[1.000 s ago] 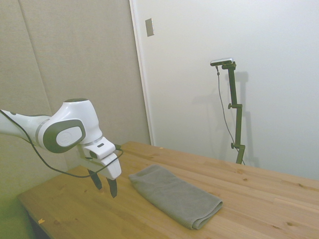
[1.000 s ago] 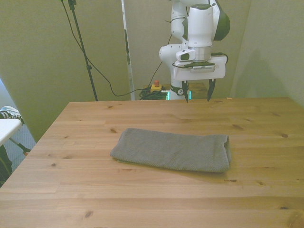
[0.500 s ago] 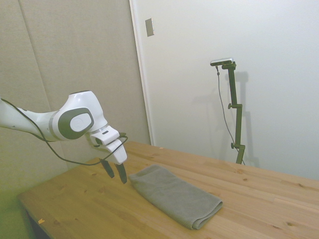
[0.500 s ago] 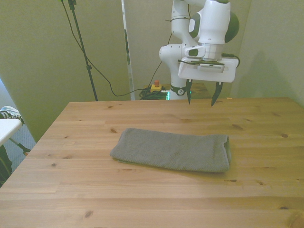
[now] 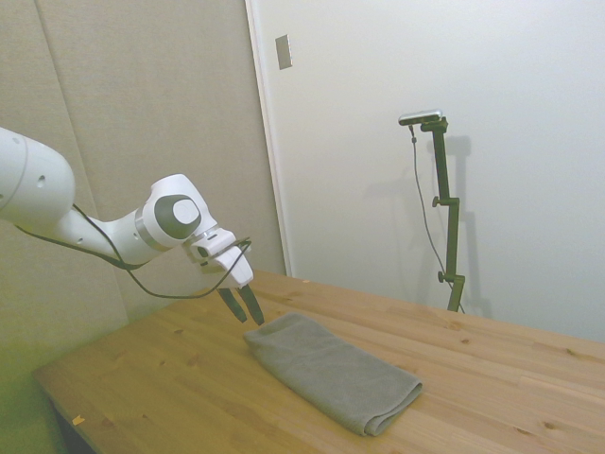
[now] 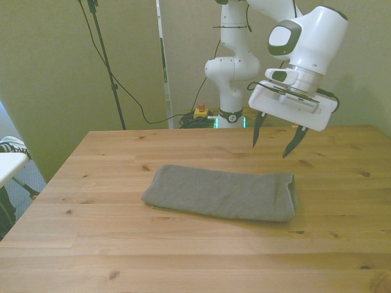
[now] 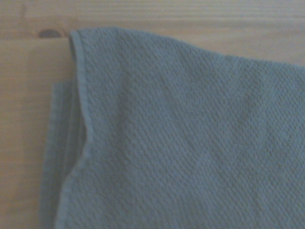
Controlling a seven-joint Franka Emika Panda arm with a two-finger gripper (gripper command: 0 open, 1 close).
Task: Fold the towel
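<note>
My gripper grabs the towel by its hemmed short end next, because that end bows up while the rest of the towel lies flat on the tabletop.
The grey-taupe towel lies flat on the wooden table, folded into a long strip. In the side view the towel runs from the table's middle toward the near right. My gripper hangs open and tilted in the air, above the towel's end at the front view's right, touching nothing. From the side, the gripper hovers just over the towel's far left corner. The wrist view shows the towel close up, with its layered hemmed edge over bare wood.
A yellow box with a red button and cables lie beside the arm's base behind the table. Something white stands past the table at the front view's left edge. A white wall is behind the table in the side view.
The arm has swung toward the front view's right and forward, tilting the wrist. The gripper has gone from behind the towel to above its end. The towel has not moved.
</note>
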